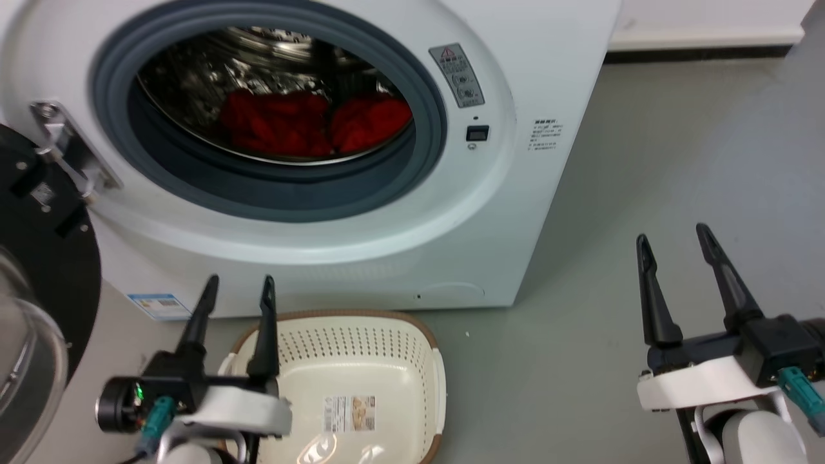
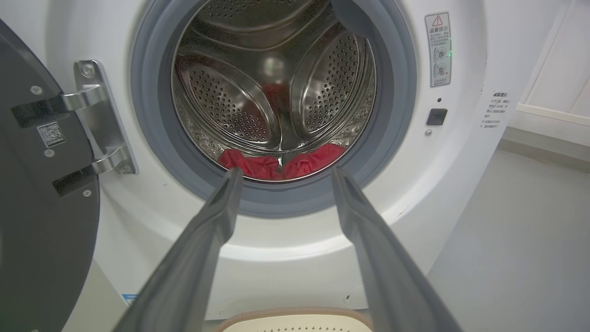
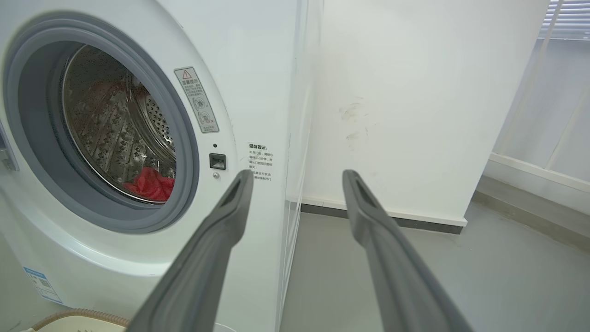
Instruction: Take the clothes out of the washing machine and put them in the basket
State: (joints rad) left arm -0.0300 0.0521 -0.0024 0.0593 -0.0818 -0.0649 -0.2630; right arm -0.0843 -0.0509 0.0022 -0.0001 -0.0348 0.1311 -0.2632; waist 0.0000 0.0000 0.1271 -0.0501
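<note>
Next, my left gripper grabs the hinge-side garment's bunched red fold, to move the garment from the drum into the cream basket.
Two red clothes lie side by side at the bottom of the steel drum of the white washing machine, whose door hangs open to the left. The same clothes appear low in the drum in the left wrist view, and one red garment in the right wrist view. The cream basket sits on the floor in front of the machine with nothing in it. My left gripper is open above the basket's left side, pointing at the machine. My right gripper is open over the floor to the right.
The black-framed glass door stands open at the far left, hinged beside the grey ring. Grey floor stretches right of the machine. A white wall with a dark skirting runs behind.
</note>
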